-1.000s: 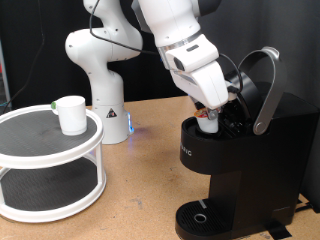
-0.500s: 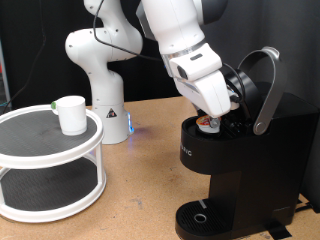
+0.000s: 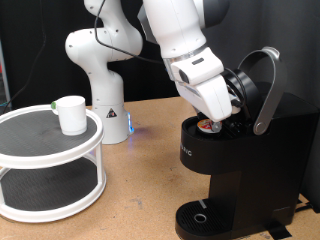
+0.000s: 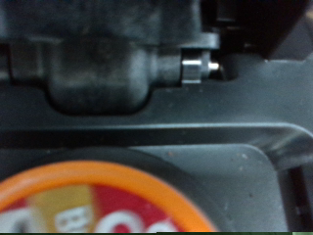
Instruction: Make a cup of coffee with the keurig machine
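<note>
My gripper should open, because the orange-rimmed pod is inside the open chamber below my gripper and would stay there.
The black keurig machine stands at the exterior view's right with its lid and silver-grey handle raised. A pod with an orange-red lid sits in the open pod chamber. It fills one edge of the wrist view, very close, below the machine's black hinge parts. My gripper hangs directly over the pod, and its fingers are hidden by the hand and the chamber. The white cup stands apart on a round shelf at the exterior view's left.
The white two-tier round shelf carries the cup on its upper tier. The arm's white base stands behind it on the brown table. The machine's round drip base is low at the front, with nothing on it.
The pod has gone down between the fingers, from where its white body showed, into the chamber, so only its lid shows. The hand has shifted slightly down.
</note>
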